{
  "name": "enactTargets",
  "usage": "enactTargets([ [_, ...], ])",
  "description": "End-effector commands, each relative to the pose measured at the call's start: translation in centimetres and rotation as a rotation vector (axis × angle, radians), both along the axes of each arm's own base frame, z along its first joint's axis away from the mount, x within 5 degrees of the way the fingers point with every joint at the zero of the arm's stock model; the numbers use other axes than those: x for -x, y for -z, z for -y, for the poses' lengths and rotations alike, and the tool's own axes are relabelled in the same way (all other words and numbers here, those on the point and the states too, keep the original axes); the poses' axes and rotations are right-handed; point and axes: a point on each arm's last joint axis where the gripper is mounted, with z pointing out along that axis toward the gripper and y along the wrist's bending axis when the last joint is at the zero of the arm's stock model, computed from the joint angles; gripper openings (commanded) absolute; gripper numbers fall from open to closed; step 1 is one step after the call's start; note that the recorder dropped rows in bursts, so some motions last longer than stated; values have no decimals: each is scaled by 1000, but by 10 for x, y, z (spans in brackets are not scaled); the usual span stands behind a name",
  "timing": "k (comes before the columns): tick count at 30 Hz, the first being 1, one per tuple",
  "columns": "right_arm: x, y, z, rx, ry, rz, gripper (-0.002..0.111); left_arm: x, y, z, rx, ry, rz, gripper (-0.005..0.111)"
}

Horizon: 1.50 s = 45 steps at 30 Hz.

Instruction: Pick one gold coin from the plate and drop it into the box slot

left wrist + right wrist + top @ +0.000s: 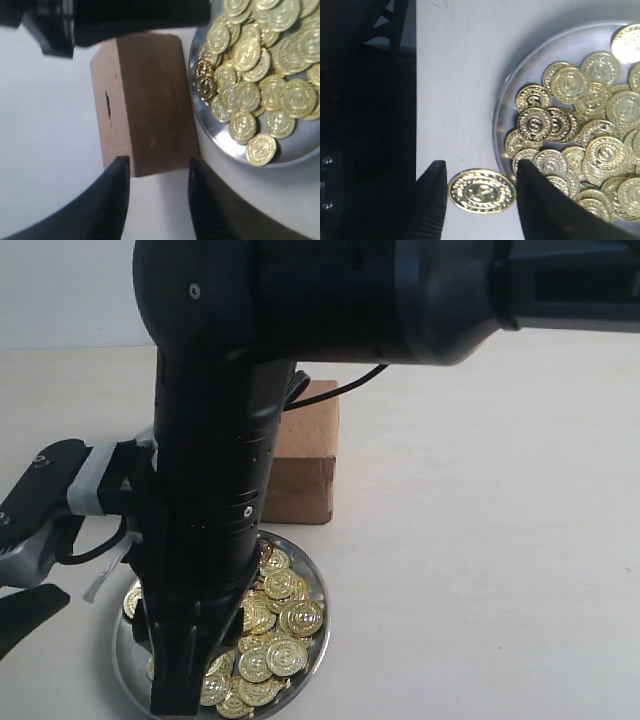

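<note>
The gold coin's edge has to stay free to go into the box slot, so the robot's left gripper will grab the coin by its flat sides next.
The silver plate (pixel 318 635) holds a heap of gold coins (pixel 285 625) just in front of the brown cardboard box (pixel 305 455). My right gripper (pixel 481 169) is shut on one gold coin (pixel 482 191), pinched by its edges and lifted beside the plate's rim (pixel 502 115). In the exterior view that arm reaches across, its gripper (pixel 175 690) low over the plate's left side. The left wrist view shows the box (pixel 150 100) with its dark slot (pixel 107 104), next to the plate (pixel 300 152). My left gripper (pixel 159 161) is open and empty at the box's near end.
The right arm's thick black body (pixel 230 440) fills the exterior view's middle and hides part of the box and plate. A black cable (pixel 345 388) runs over the box. The right arm's wrist camera mount (pixel 45 510), wrapped in white tape, sits at the left edge. Pale tabletop (pixel 480 540) stretches to the right.
</note>
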Motion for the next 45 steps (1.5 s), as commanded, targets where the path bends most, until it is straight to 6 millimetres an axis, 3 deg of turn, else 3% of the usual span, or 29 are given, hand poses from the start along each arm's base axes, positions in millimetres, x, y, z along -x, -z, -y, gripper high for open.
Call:
enactTargets([
  [1, 4, -8, -1, -47, -39, -18, 36, 15, 1, 3, -22, 109, -7, 39],
  [9, 9, -11, -4, -99, -62, -64, 36, 29, 0, 10, -1, 258, 9, 39],
  [24, 17, -35, -1, -193, -73, -83, 36, 35, -6, 16, 70, 338, 37, 39],
  [45, 18, -35, -1, -198, -77, -87, 36, 40, -4, 26, 70, 405, 10, 39],
])
